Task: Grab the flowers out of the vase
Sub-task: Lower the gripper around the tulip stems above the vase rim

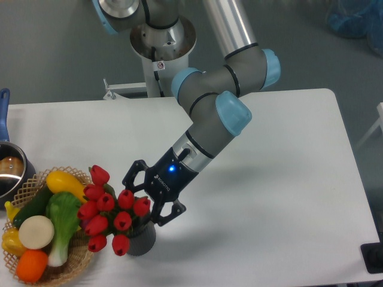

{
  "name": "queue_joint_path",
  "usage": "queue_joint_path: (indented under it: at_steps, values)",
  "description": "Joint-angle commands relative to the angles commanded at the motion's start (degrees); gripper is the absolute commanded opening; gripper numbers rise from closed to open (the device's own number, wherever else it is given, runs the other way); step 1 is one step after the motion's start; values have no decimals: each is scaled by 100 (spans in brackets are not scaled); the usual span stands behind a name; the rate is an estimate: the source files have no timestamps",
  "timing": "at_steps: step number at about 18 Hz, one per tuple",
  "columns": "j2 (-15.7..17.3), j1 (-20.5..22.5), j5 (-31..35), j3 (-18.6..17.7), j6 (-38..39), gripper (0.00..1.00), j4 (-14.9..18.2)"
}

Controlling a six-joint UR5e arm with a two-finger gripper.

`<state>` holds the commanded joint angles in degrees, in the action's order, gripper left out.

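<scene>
I should next grab the flowers [109,210] by their stems with my gripper to lift them out of the dark grey vase [142,241].
The flowers [109,210], a bunch of red tulip buds with green stems, stand in the dark grey ribbed vase [142,241] near the table's front left and lean left towards the basket. My gripper [145,201] comes in from the upper right, low over the vase's mouth. It is open, with one finger behind the right-hand buds and the other in front of them, so the jaws straddle that side of the bunch. The stems between the fingers are hidden by the buds.
A wicker basket [76,264] of yellow, green and orange vegetables sits right against the flowers on the left. A blue-handled metal saucepan [9,172] stands at the left edge. The arm's pedestal [161,42] is behind the table.
</scene>
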<state>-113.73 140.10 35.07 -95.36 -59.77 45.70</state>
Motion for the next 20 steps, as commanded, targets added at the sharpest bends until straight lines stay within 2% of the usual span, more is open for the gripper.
queue_joint_path:
  at_steps: [5,7,20]
  values:
    - [26,26,0,-88,0,14,0]
    - [35,35,0,-88,9,12,0]
    - [228,96,-149,-79,79,11,0]
